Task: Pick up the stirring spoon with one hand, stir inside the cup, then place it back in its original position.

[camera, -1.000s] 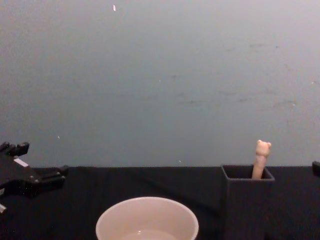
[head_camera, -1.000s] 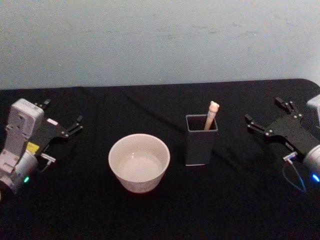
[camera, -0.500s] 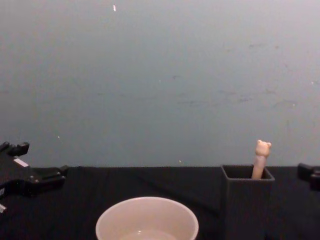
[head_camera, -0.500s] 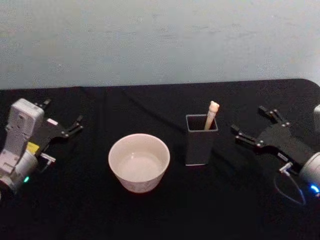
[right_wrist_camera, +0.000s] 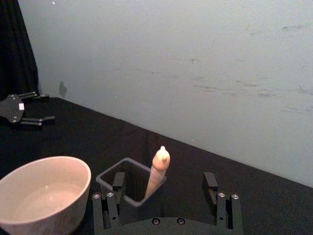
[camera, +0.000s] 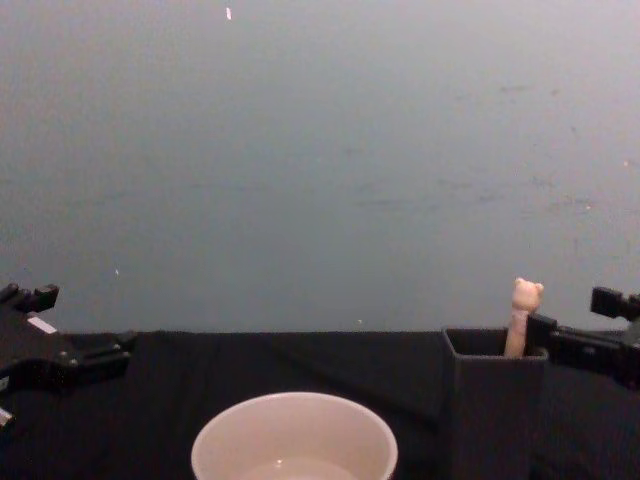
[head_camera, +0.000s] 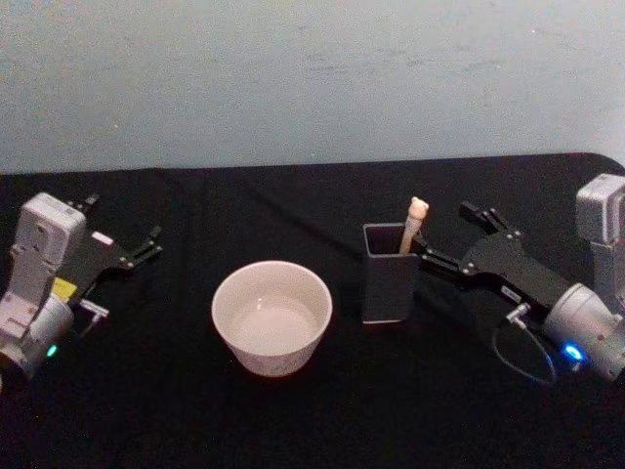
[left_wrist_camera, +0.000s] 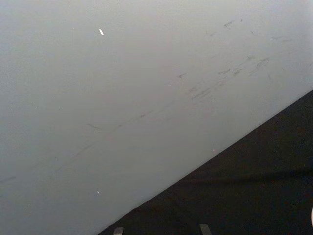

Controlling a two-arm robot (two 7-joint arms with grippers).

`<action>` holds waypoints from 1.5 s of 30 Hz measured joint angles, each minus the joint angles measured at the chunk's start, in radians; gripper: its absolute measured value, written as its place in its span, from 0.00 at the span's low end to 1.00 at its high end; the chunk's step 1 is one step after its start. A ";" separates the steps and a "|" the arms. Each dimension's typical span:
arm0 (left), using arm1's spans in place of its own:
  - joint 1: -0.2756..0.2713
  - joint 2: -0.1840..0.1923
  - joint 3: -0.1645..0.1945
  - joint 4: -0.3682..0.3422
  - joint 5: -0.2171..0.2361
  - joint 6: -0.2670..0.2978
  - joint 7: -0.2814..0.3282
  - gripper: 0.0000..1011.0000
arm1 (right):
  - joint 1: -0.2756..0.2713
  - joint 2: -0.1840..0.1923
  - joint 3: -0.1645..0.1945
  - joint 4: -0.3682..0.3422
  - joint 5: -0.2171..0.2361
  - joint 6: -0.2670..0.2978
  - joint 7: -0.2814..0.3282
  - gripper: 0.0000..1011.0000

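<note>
The holder's sides surround the rest of the stirring spoon, so my right gripper should next grab the spoon's beige handle just under the bear head (camera: pixel 518 322) to stir.
The stirring spoon (head_camera: pixel 413 223) stands in the dark grey square holder (head_camera: pixel 391 291), its beige bear-topped handle (camera: pixel 526 296) sticking out above the rim. The cream bowl (head_camera: pixel 271 344) sits left of the holder. My right gripper (head_camera: pixel 441 233) is open just right of the holder, at the height of the handle, one fingertip close to the rim. In the right wrist view the spoon (right_wrist_camera: pixel 157 169) rises ahead between the open fingers (right_wrist_camera: pixel 119 180), apart from them, and the holder (right_wrist_camera: pixel 108 177) and bowl (right_wrist_camera: pixel 44 196) lie beyond. My left gripper (head_camera: pixel 125 217) is parked open at the far left.
A black cloth (head_camera: pixel 195 420) covers the table, with a pale blue-grey wall (head_camera: pixel 312 78) behind it. A loose cable (head_camera: pixel 522 357) hangs under the right wrist. The left gripper (camera: pixel 85 322) shows at the chest view's left edge.
My right gripper has moved left across the table toward the holder and now sits right beside the spoon handle. The left arm, bowl, holder and spoon have not moved.
</note>
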 joint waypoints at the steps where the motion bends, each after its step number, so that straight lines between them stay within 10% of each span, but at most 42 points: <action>1: 0.000 0.000 0.000 0.000 0.000 0.000 0.000 0.99 | 0.007 -0.007 -0.001 0.007 0.001 0.003 0.004 0.99; 24: 0.000 0.000 0.000 0.000 0.000 0.000 0.000 0.99 | 0.110 -0.112 0.009 0.135 -0.019 0.042 0.073 0.99; 45: 0.000 0.000 0.000 0.000 0.000 0.000 0.000 0.99 | 0.114 -0.116 0.013 0.140 -0.017 0.052 0.080 0.99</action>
